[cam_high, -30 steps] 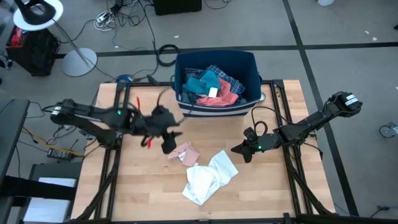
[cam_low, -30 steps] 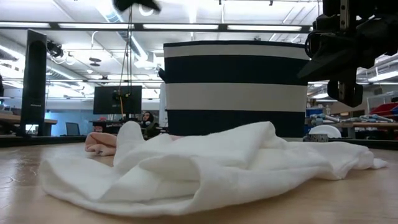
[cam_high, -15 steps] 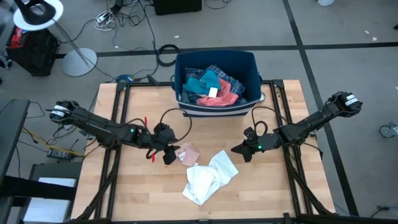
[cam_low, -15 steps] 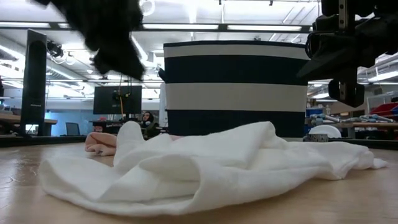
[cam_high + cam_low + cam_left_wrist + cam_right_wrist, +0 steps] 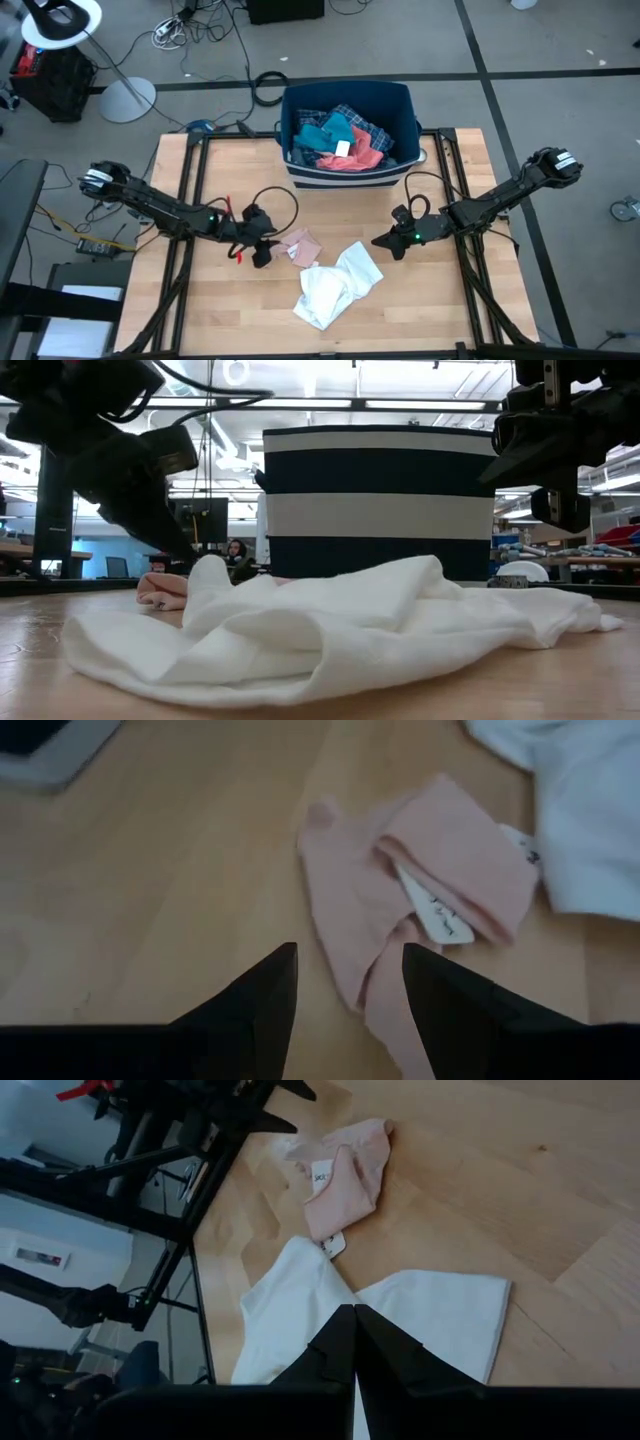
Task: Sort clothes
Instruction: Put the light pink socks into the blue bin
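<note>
My left gripper should sort the garment into the dark blue bin (image 5: 395, 108), so next I need to take hold of the pale pink garment's creased fold (image 5: 289, 248).
A pale pink garment (image 5: 300, 245) lies flat on the wooden table, a white label showing in its folds (image 5: 432, 905). A white garment (image 5: 335, 285) lies crumpled beside it, nearer the table's near edge. My left gripper (image 5: 262, 250) is open, low over the table. Its two fingers stand on either side of the pink garment's left end (image 5: 365, 990), and the low view shows a small gap above the cloth (image 5: 160, 588). My right gripper (image 5: 385, 243) is shut and empty, held above the table right of the white garment (image 5: 300, 1310).
The dark blue bin with a white stripe (image 5: 345, 178) stands at the table's far edge. It holds teal (image 5: 335, 130), plaid (image 5: 362, 120) and salmon pink (image 5: 352, 158) clothes. Bare wood lies to the left and right of the two garments.
My left gripper has come down from well above the table and gone toward the near edge, stopping low at the pink garment's left end. Both garments lie as before.
</note>
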